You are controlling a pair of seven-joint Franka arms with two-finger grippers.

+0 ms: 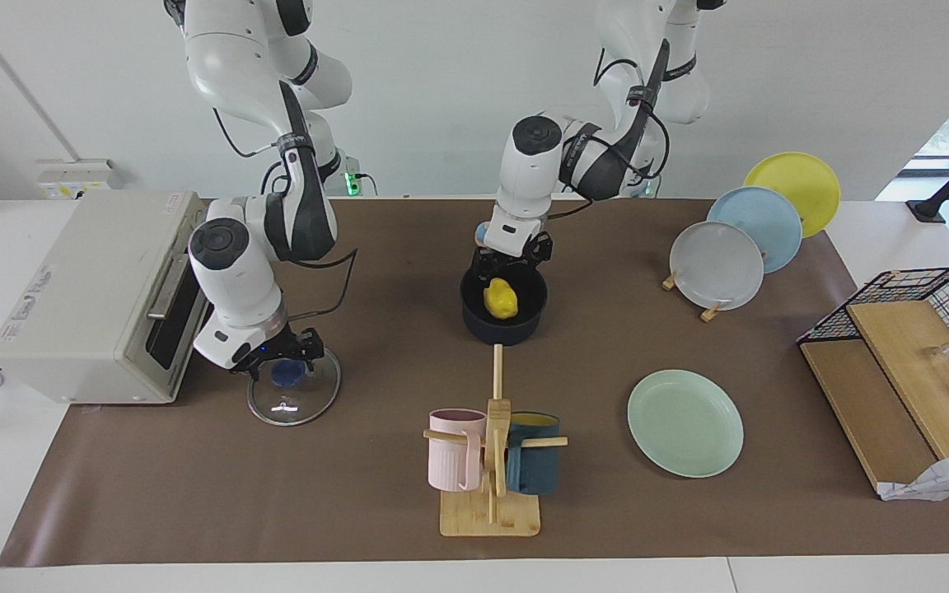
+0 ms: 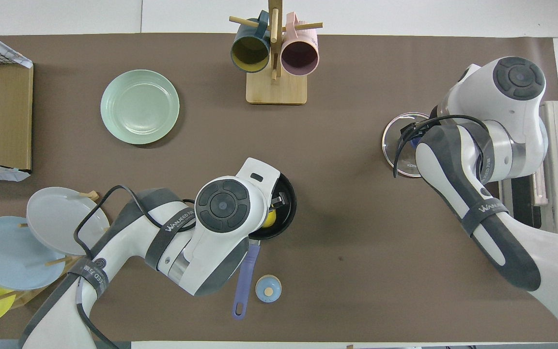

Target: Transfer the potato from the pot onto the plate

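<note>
My left gripper picks up the yellow object by its rounded body point(image 2: 269, 218) next, to transfer it to the mint-green plate point(image 2: 140, 106).
The yellow lemon point(image 1: 501, 299) lies inside the dark blue pot point(image 1: 504, 328) in the middle of the table; it also shows in the overhead view point(image 2: 269, 219). The pot point(image 2: 286, 213) has its long blue handle point(image 2: 243, 278) pointing toward the robots. My left gripper point(image 1: 509, 270) hangs open just over the lemon, inside the pot's rim. The mint-green plate point(image 1: 685, 422) point(image 2: 140, 106) lies bare, farther from the robots than the pot, toward the left arm's end. My right gripper point(image 1: 287, 356) is low over the blue knob of a glass lid point(image 1: 294, 397) that lies flat on the table.
A mug tree point(image 1: 491, 461) with a pink and a teal mug stands farther out than the pot. A rack holds a grey-white point(image 1: 717, 265), a light blue and a yellow plate. A toaster oven point(image 1: 95, 296) and a wire-and-wood shelf point(image 1: 895, 371) stand at the table's ends. A small blue disc point(image 2: 268, 289) lies by the pot handle.
</note>
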